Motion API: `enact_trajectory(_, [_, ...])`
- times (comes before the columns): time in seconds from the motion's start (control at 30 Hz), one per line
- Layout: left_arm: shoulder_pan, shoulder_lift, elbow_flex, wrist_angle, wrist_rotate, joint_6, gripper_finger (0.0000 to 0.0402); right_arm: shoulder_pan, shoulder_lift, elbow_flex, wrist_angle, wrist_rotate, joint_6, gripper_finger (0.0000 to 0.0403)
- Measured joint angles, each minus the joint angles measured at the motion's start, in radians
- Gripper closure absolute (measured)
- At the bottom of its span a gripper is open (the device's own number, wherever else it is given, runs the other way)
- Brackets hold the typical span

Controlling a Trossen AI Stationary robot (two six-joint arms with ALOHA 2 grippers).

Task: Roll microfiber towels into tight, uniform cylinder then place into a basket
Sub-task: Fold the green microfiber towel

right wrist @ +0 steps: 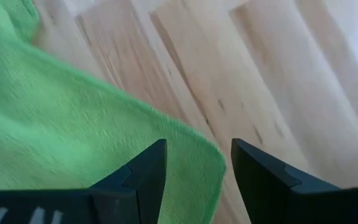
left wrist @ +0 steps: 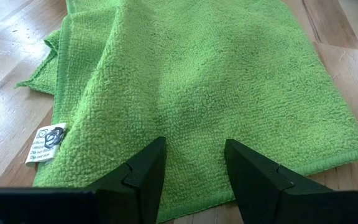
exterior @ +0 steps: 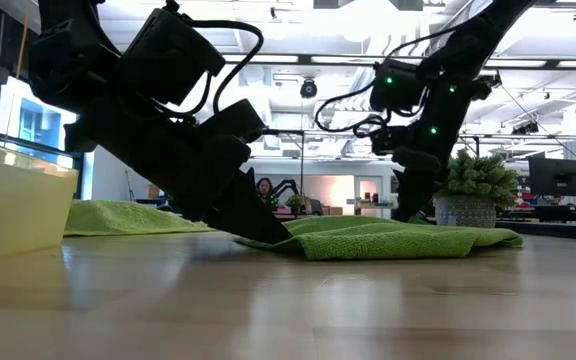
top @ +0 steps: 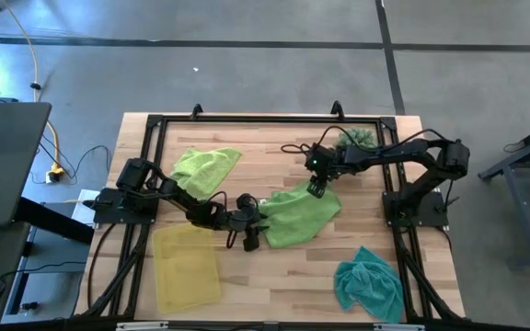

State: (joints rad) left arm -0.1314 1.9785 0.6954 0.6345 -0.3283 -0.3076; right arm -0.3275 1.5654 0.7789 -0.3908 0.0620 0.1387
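I need to grab the lime green towel (right wrist: 61,137) by its corner (right wrist: 207,163) with my right gripper next, to straighten it for rolling.
A lime green microfiber towel (top: 300,219) lies spread flat mid-table. My left gripper (top: 249,232) reaches in from the left and is open, its tips at the towel's left edge (left wrist: 192,152). My right gripper (top: 317,188) is open over the towel's far right corner (right wrist: 213,155), which shows between its fingers (right wrist: 194,155); I see no touch there. A second lime towel (top: 205,165) lies rumpled at the far left. A teal towel (top: 368,283) lies bunched at the near right. The yellow basket (top: 187,267) sits at the near left. My left gripper stands with its two open fingertips (left wrist: 154,155) down on the top of the towel, just inside its left edge (left wrist: 194,193). The fingers slant down from the table's left side (exterior: 258,225). The towel lies flat on the table, with no cloth pinched between them.
A spiky green plant in a pot (top: 352,138) stands at the far right behind my right arm. A black frame (top: 247,118) runs around the tabletop. Bare wood lies between the basket and the teal towel.
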Motion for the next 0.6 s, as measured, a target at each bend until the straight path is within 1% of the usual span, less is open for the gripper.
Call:
enact_trajectory(0.17, [0.0, 0.0, 0.0, 0.0, 0.0, 0.0, 0.0245, 0.0, 0.0, -0.041, 0.03, 0.0, -0.022, 0.0232])
enact_trajectory(0.27, [0.0, 0.0, 0.0, 0.0, 0.0, 0.004, 0.0245, 0.0, 0.0, -0.043, 0.05, 0.0, -0.048, 0.0246])
enact_trajectory(0.4, [0.0, 0.0, 0.0, 0.0, 0.0, 0.004, 0.0245, 0.0, 0.001, -0.043, 0.088, -0.014, -0.05, 0.0286])
enact_trajectory(0.6, [0.0, 0.0, 0.0, 0.0, 0.0, 0.004, 0.0245, 0.0, 0.0, -0.043, 0.072, -0.018, -0.018, 0.0362])
